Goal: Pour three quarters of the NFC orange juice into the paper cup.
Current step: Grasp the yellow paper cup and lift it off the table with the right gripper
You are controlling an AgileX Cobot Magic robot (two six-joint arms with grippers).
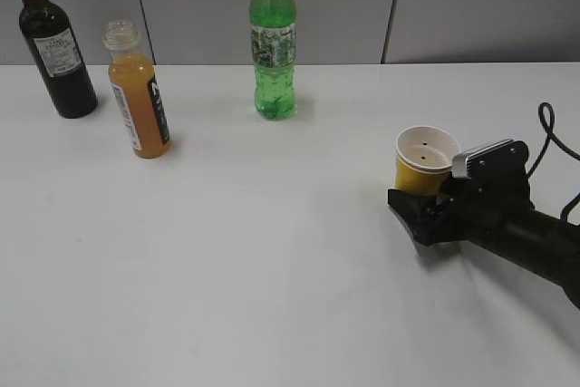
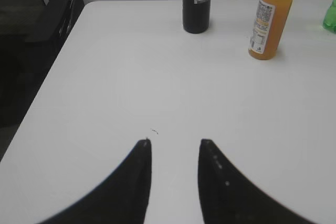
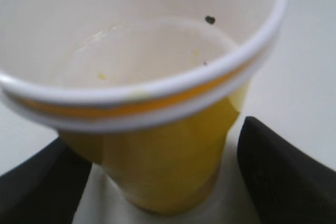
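The paper cup flares wide at its rim [image 1: 422,167] and narrows toward its base, so my right gripper will next grab the cup around its lower yellow body [image 1: 417,180].
The NFC orange juice [image 1: 138,101] stands capless and upright at the back left of the table; it also shows in the left wrist view [image 2: 269,22]. The yellow paper cup [image 1: 421,159] stands upright on the right, empty, with small specks inside. My right gripper [image 1: 424,195] is open with its jaws on either side of the cup. In the right wrist view the cup [image 3: 168,150] fills the frame between the jaws [image 3: 157,135], with a gap showing at the right finger. My left gripper [image 2: 174,141] is only partly open and empty above bare table, well short of the juice bottle.
A dark wine bottle [image 1: 56,52] stands at the far back left, left of the juice, and shows in the left wrist view [image 2: 196,1]. A tall green bottle [image 1: 273,43] stands at the back centre. The table's left edge [image 2: 47,87] borders dark furniture.
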